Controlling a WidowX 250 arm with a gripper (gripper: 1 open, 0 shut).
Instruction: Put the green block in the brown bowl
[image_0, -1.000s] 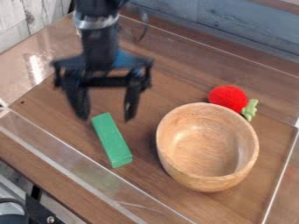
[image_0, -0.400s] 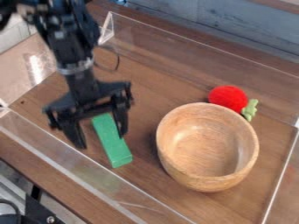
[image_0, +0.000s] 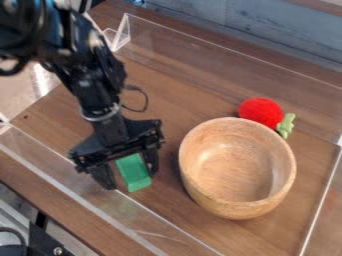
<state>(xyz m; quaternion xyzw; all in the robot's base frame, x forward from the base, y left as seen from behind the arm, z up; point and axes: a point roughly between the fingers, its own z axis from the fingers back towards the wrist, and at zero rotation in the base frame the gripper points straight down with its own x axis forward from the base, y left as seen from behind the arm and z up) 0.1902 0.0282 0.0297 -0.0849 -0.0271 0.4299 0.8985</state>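
The green block should go in the brown bowl, so the robot's gripper will grab the block by its long sides next.
The green block lies flat on the wooden table, left of the brown bowl. My gripper points straight down over the block and stands open, one black finger on each side of the bar. Only the block's near end shows between the fingers; the rest is hidden under the hand. The jaws have not closed on it. The bowl is light wood with a thick rim and holds nothing.
A red round toy with a small green bit rests behind the bowl at the right. Clear acrylic walls fence the table on the near and far sides.
The gripper has come down and toward the camera, from above the table to straddling the green block, rolling a little on the way. Its jaws stayed open. Block and bowl have not moved.
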